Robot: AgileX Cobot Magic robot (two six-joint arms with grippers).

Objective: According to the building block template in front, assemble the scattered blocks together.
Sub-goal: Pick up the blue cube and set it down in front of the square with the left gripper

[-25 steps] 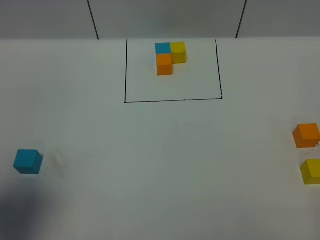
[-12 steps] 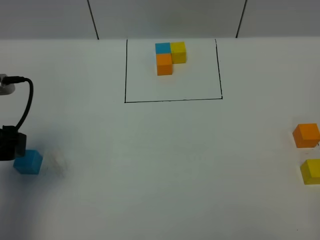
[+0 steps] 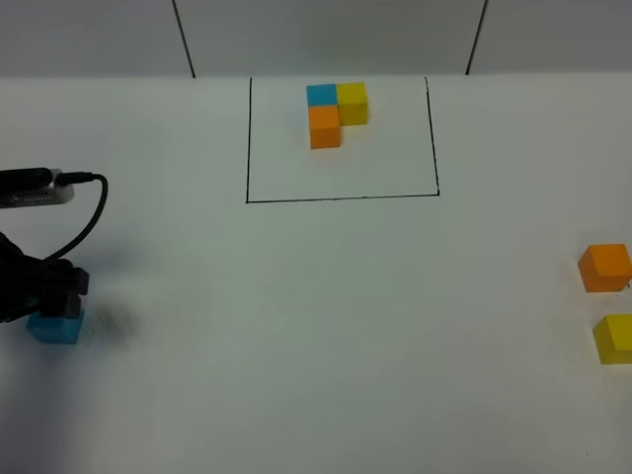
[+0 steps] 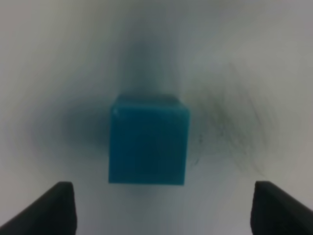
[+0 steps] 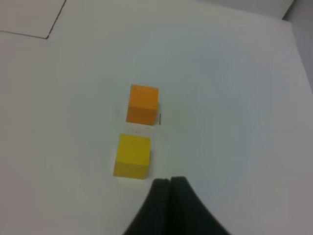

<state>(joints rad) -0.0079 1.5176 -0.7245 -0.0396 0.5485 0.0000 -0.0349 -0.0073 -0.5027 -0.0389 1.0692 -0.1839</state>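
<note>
The left gripper grabs the loose blue block (image 3: 56, 327) by its opposite sides next, to put the blocks together like the template (image 3: 328, 114).
The template sits inside a black outlined rectangle (image 3: 341, 197) at the back: a blue block (image 3: 321, 95), a yellow block (image 3: 353, 102) and an orange block (image 3: 325, 126) joined together. A loose blue block (image 3: 56, 327) lies at the far left. My left gripper (image 3: 51, 294) hovers right over it, open. In the left wrist view the blue block (image 4: 148, 140) lies between the spread fingertips (image 4: 58, 208), untouched. A loose orange block (image 3: 604, 267) and a loose yellow block (image 3: 614, 338) lie at the right edge. My right gripper (image 5: 169, 185) is shut and empty, near the yellow block (image 5: 132, 155) and the orange block (image 5: 143, 104).
A black cable (image 3: 84, 222) loops from the left arm above the table. The white table (image 3: 326, 326) stretches between the left and right blocks. Two dark seams run up the back wall (image 3: 184, 39).
My left arm has come in from the left edge and moved over the loose blue block. The blocks have not moved.
</note>
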